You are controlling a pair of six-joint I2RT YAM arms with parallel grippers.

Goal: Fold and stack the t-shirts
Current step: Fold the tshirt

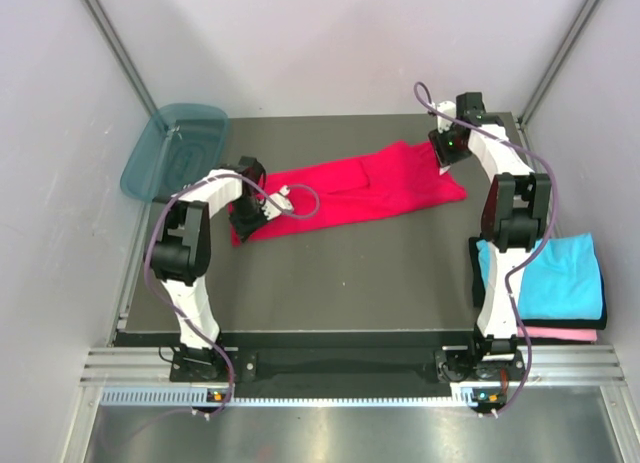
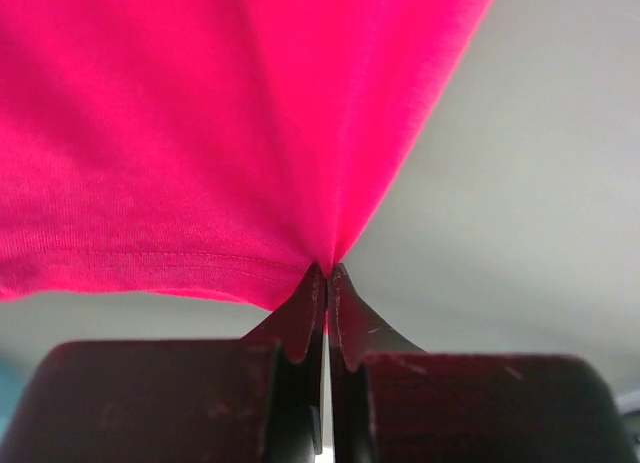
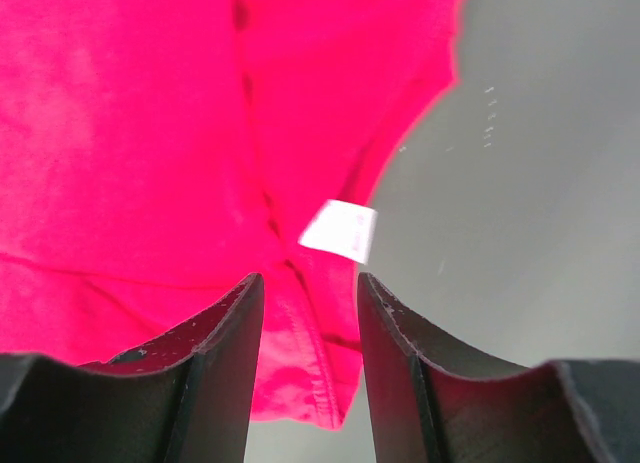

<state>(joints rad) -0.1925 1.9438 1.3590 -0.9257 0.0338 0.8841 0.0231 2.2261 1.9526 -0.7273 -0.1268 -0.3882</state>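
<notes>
I will grab the red t-shirt's edge beside the white tag with my right gripper next, opposite the held hem, to turn the shirt for folding.
The crimson red t-shirt (image 1: 355, 188) lies stretched across the back half of the dark table. My left gripper (image 1: 246, 219) is shut on its left hem; in the left wrist view the cloth (image 2: 200, 133) fans out from the pinched jaws (image 2: 327, 273). My right gripper (image 1: 447, 155) is open above the shirt's right end. In the right wrist view the red cloth (image 3: 130, 133) and its white tag (image 3: 338, 230) lie between and beyond the spread fingers (image 3: 310, 288). A folded cyan t-shirt (image 1: 555, 278) lies on a black one at the right.
A teal translucent plastic tub (image 1: 175, 150) stands at the back left corner, partly off the table (image 1: 350, 283). White walls close in the back and both sides. The arm bases stand at the near edge.
</notes>
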